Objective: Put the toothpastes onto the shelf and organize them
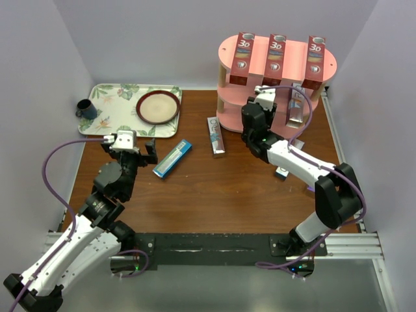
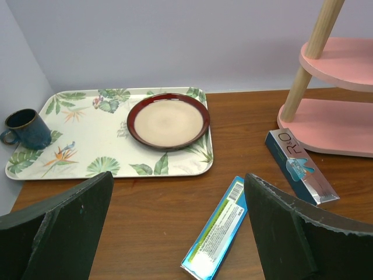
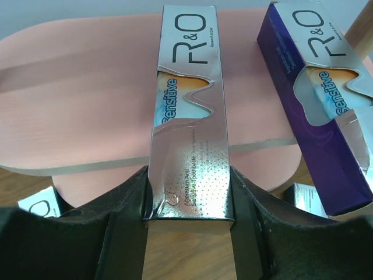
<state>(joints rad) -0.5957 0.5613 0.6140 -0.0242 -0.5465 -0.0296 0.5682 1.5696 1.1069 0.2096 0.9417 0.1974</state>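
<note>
Most of the silver toothpaste carton's length is over the pink board (image 3: 81,105), so the carton would rest on the board. My right gripper opens next.
The pink shelf (image 1: 279,71) stands at the back right, with three red toothpastes (image 1: 276,62) lying flat on its top board. My right gripper (image 3: 189,192) is shut on the near end of a silver toothpaste carton (image 3: 187,116), whose far end reaches over a pink board (image 3: 81,105). A purple carton (image 3: 315,99) stands just to its right. On the table lie a teal carton (image 2: 217,230) and a silver-teal one (image 2: 300,166). My left gripper (image 2: 178,192) hangs open over the table, the teal carton close to its right finger.
A floral tray (image 1: 107,120) at the back left carries a red-rimmed plate (image 1: 158,106) and a dark blue mug (image 1: 85,108). Another carton (image 1: 283,172) lies partly under my right arm. White walls close in on the table's left, back and right.
</note>
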